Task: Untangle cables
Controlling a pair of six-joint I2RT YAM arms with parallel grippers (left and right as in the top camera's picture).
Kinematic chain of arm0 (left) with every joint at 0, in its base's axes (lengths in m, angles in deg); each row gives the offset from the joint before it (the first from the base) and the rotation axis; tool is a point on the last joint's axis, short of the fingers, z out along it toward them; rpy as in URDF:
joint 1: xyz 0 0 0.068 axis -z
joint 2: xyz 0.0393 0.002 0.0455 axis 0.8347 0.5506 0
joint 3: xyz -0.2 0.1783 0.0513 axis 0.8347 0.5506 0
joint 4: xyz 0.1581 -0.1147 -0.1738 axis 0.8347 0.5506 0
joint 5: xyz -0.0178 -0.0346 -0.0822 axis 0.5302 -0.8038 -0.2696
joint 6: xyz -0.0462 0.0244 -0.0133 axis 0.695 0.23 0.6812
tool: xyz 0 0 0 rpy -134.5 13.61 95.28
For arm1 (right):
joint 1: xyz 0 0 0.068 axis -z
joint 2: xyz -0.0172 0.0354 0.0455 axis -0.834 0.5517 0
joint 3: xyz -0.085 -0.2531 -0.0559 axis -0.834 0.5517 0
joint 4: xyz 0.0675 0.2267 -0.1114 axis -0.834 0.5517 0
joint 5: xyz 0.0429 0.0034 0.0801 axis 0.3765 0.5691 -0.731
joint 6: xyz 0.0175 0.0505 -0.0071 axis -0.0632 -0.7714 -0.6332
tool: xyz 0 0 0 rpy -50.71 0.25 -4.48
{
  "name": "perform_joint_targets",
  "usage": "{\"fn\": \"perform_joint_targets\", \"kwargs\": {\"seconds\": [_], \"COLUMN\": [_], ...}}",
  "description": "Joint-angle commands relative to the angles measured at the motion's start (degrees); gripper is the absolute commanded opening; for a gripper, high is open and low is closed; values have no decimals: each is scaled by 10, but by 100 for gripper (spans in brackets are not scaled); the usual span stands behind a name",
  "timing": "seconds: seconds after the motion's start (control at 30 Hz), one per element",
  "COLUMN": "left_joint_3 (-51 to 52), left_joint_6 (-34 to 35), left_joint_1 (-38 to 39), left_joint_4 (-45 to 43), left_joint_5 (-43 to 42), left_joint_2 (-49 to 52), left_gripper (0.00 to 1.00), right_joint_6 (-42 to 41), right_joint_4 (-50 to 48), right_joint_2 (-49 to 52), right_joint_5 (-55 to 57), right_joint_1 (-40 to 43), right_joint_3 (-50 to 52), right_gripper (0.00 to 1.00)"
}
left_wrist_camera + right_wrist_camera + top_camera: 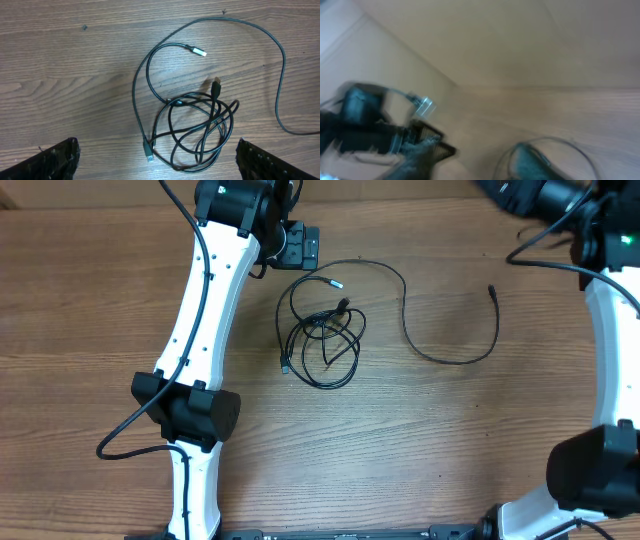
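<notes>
My right gripper grabs the long piece of cable (450,361) along its open curve next, to untangle it from the loops of the knotted bundle.
The cables lie as a knotted bundle of thin black loops (325,338) in the middle of the wooden table, also seen in the left wrist view (195,130). A silvery plug (199,50), a black plug (216,86) and a bluish plug (148,150) stick out of it. One long strand (450,361) curves away to the right and ends in a small plug (492,290). My left gripper (300,246) is open and empty, hovering just behind the bundle, its fingers wide apart (157,167). My right arm's end (515,192) is blurred at the top right edge. Its wrist view is smeared.
The left arm (200,310) stretches along the table left of the bundle. The right arm (610,330) stands along the right edge. The wooden tabletop (440,440) shows nothing else on it.
</notes>
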Motion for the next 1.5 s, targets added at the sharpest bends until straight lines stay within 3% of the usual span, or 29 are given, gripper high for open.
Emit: {"fn": "perform_joint_targets", "kwargs": {"seconds": [0.0,0.13,0.57,0.67,0.8,0.83,0.87,0.93,0.97,1.0,1.17,1.33,1.47], "left_joint_3": [2,2,2,2,2,2,2,2,2,2,2,2,2], "left_joint_6": [10,10,10,10,10,10,10,10,10,10,10,10,10], "left_joint_1": [0,0,0,0,0,0,0,0,0,0,0,0,0], "left_joint_4": [0,0,0,0,0,0,0,0,0,0,0,0,0], "left_joint_5": [7,7,7,7,7,7,7,7,7,7,7,7,7], "left_joint_2": [1,1,1,1,1,1,1,1,1,1,1,1,1], "left_gripper": [100,100,100,100,100,100,99,100,100,99,100,100,99], "right_joint_6": [133,135,125,125,126,126,125,125,125,125,100,79,-6], "right_joint_4": [79,116,92,93,97,97,97,101,103,103,121,119,115], "right_joint_2": [27,67,282,300,301,301,301,302,302,302,296,258,222], "right_joint_5": [145,157,195,195,196,196,196,197,203,204,177,-45,-103], "right_joint_1": [-13,-33,-105,-112,-112,-112,-113,-113,-113,-113,-105,-70,-45], "right_joint_3": [-3,6,28,28,28,31,35,35,35,35,9,-76,-155], "right_gripper": [100,100,99,76,74,70,62,38,13,4,4,4,4]}}
